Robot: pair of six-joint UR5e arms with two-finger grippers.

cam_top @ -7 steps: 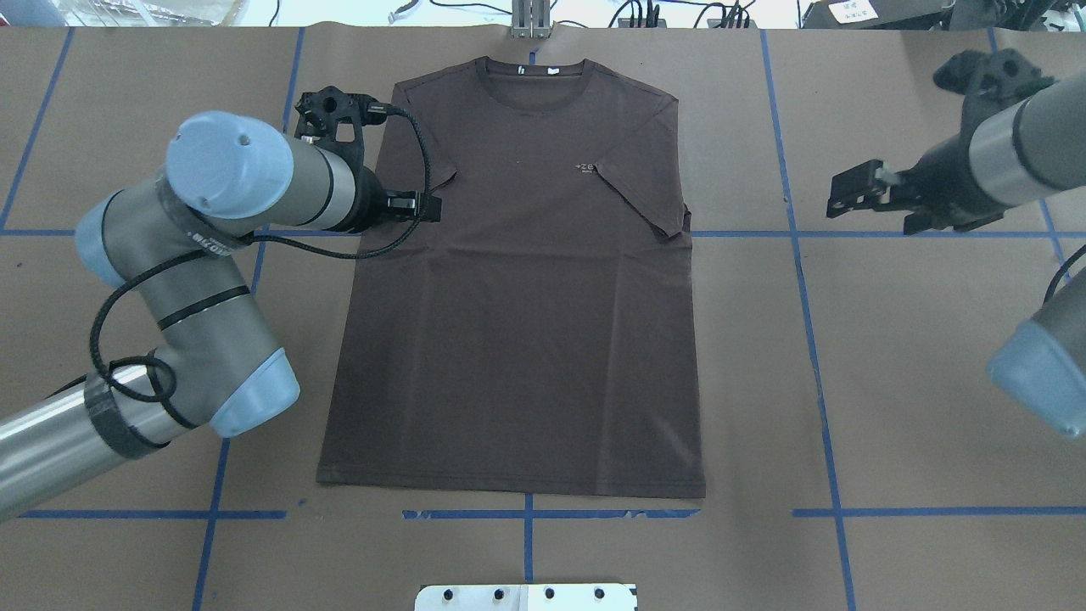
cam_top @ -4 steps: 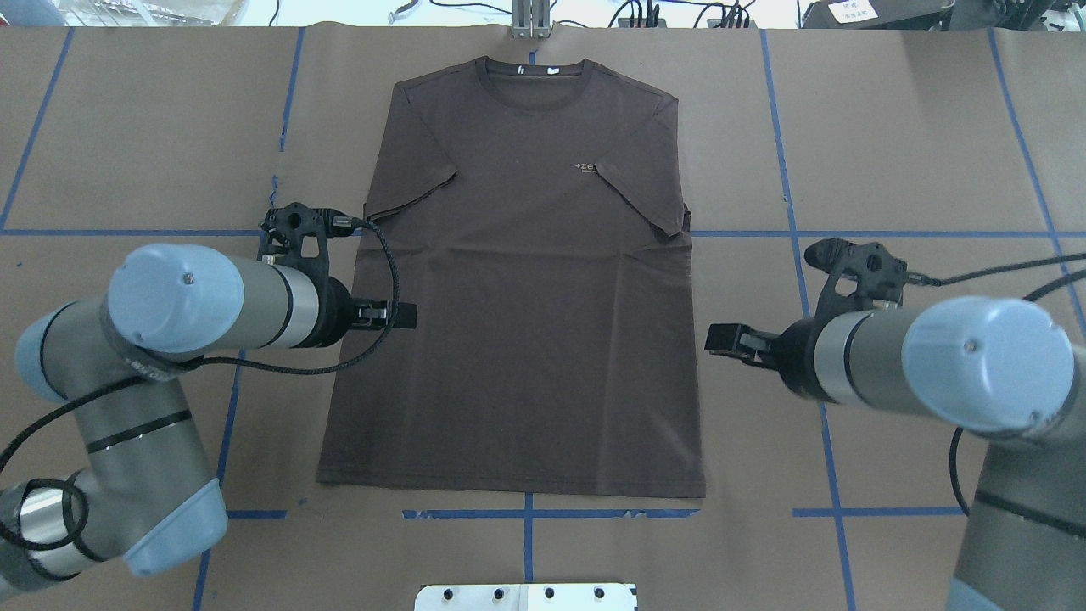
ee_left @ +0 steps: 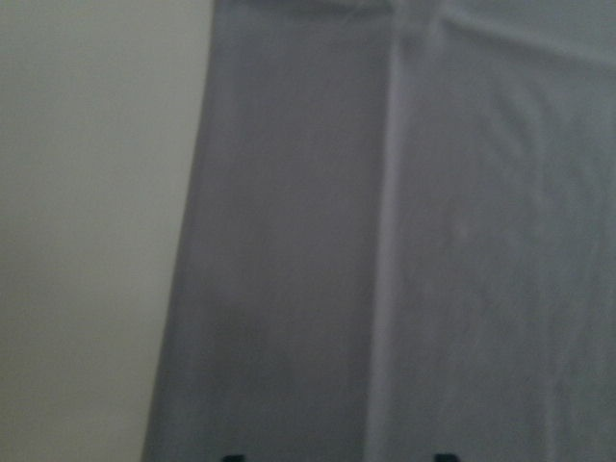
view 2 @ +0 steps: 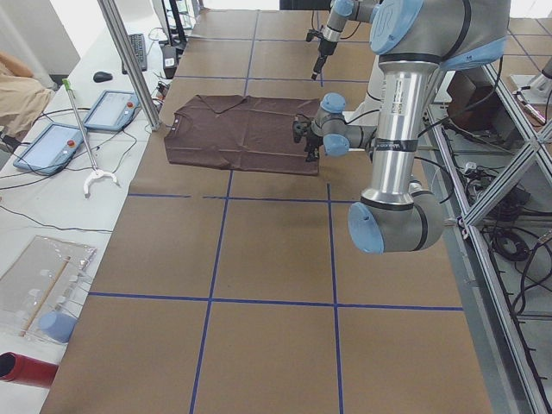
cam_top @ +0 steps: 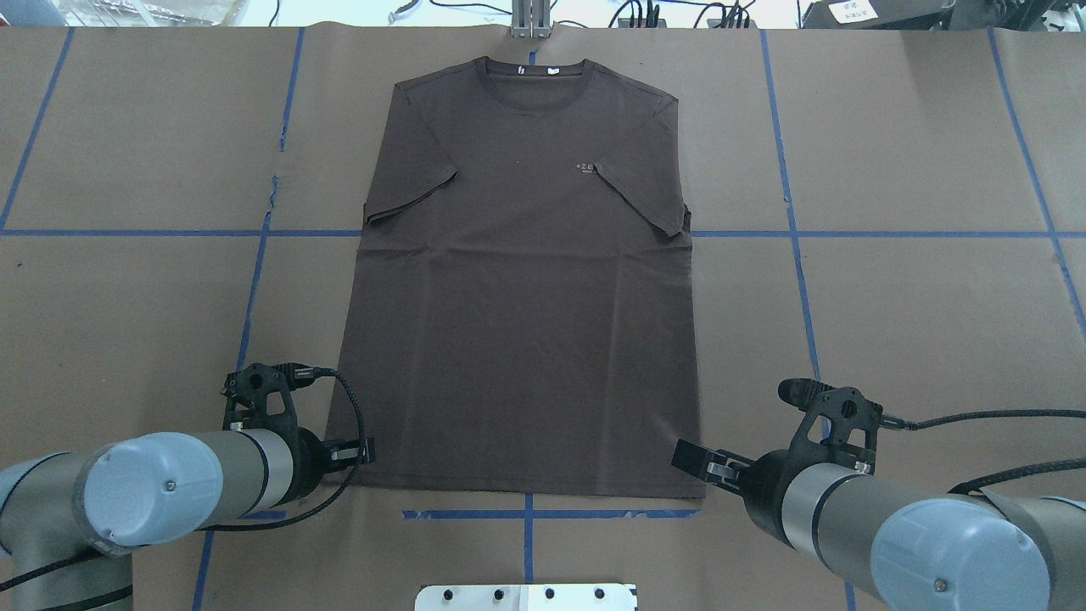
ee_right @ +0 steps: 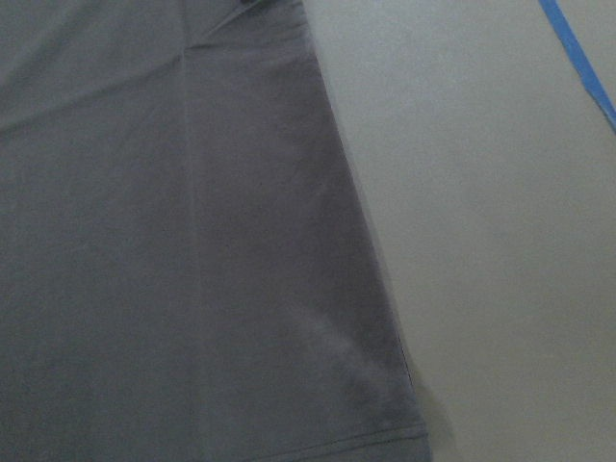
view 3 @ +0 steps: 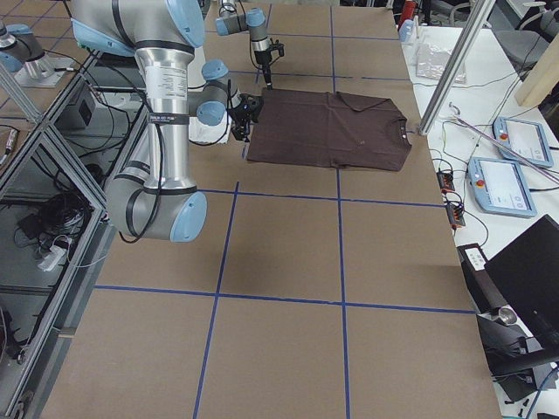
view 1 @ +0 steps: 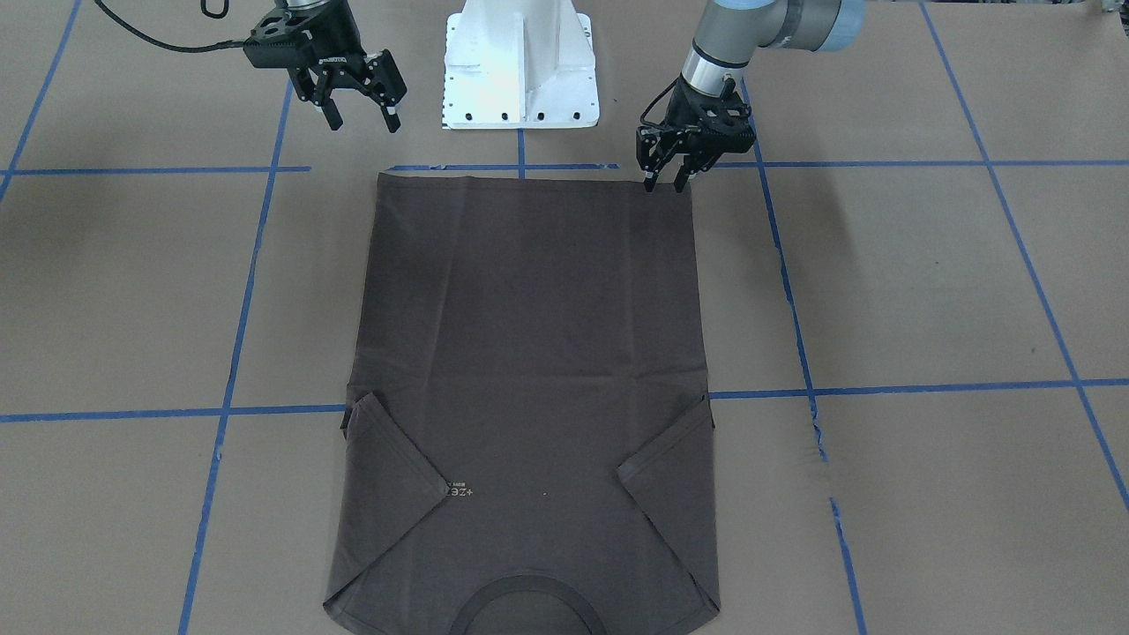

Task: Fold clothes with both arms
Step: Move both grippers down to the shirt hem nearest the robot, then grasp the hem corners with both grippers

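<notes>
The T-shirt's hem corner needs to be in my left gripper's grip next, so my left gripper should hold the T-shirt by its hem corner (view 1: 684,189) to fold the T-shirt's body (view 1: 529,307) up.
The dark brown T-shirt (cam_top: 526,322) lies flat on the brown paper, collar (cam_top: 530,72) at the far end, both short sleeves folded in over the chest. My left gripper (view 1: 664,183) is open, its narrow-set fingertips low over the hem corner on my left side (cam_top: 365,452). The left wrist view shows shirt fabric (ee_left: 404,241), with bare paper along its left side and two fingertips (ee_left: 231,456) at the bottom edge. My right gripper (view 1: 362,123) is open and wider, held above the table just short of the other hem corner (cam_top: 689,460). That corner (ee_right: 409,433) shows in the right wrist view.
The white pedestal base (view 1: 520,62) stands just behind the hem, between the arms. Blue tape lines (cam_top: 797,233) grid the paper-covered table (cam_top: 916,297). Beyond the collar end are a metal post (view 2: 129,60), tablets (view 2: 52,142) and cables.
Both arms have swept back along the shirt's sides from sleeve and mid-body height to the two hem corners near the base. The shirt lies as before.
</notes>
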